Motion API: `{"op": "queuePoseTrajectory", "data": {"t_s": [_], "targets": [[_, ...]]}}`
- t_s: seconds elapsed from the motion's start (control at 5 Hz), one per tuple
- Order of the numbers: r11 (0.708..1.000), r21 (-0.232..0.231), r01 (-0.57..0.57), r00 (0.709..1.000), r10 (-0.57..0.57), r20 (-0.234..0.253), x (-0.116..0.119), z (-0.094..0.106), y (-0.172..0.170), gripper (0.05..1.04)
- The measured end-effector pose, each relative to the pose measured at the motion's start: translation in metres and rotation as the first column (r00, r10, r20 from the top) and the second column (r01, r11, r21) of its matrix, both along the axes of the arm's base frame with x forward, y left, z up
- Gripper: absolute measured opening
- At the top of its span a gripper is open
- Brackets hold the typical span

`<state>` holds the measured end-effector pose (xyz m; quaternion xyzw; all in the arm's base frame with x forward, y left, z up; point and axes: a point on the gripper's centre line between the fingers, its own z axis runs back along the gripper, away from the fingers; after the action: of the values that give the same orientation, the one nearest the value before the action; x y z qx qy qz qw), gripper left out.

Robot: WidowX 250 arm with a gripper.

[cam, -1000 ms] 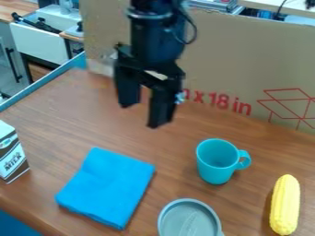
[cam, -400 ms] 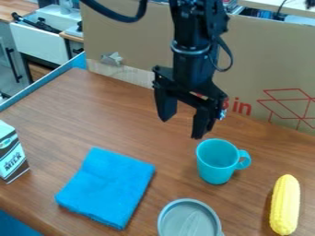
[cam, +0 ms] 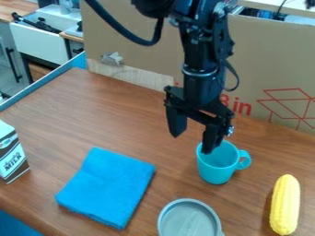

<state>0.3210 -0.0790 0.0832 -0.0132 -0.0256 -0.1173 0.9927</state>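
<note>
The turquoise cup should be grabbed next by its rim opposite the handle, so the cup's handle stays free as my gripper moves the cup.
The gripper (cam: pixel 193 144) hangs open with nothing between its fingers, right of centre. Its right finger overlaps the rim of the turquoise cup (cam: pixel 215 173) in the view; whether it touches the rim or dips inside I cannot tell. The left finger is left of the cup, over the wood. The cup stands upright, handle to the right. A folded blue cloth (cam: pixel 107 186) lies to the lower left of the gripper. A yellow corn cob (cam: pixel 285 205) is at the right, and a grey round lid or dish (cam: pixel 189 220) sits at the bottom edge.
A milk carton (cam: pixel 11 153) stands at the left edge of the wooden table (cam: pixel 104 115). A tall cardboard sheet (cam: pixel 271 60) rises behind the table, and a blue rail (cam: pixel 43 83) runs along its left back side.
The gripper has moved right and lower, from above the middle of the table to the cup, staying open. The cup, cloth, corn and carton have kept their places.
</note>
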Motion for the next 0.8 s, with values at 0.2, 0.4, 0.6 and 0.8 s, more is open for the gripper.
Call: {"op": "queuePoseTrajectory", "data": {"t_s": [0.2, 0.4, 0.6, 0.8], "targets": [[1.000, 0.006, -0.017, 0.999, 0.017, -0.041, 0.008, -0.016, 0.012, 1.001], [1.000, 0.011, -0.013, 0.998, 0.014, -0.058, 0.011, -0.027, 0.012, 1.001], [1.000, 0.006, -0.019, 0.999, 0.020, -0.042, 0.017, -0.029, 0.016, 1.001], [0.999, -0.005, -0.045, 0.999, 0.045, -0.022, 0.022, -0.026, 0.016, 1.001]]}}
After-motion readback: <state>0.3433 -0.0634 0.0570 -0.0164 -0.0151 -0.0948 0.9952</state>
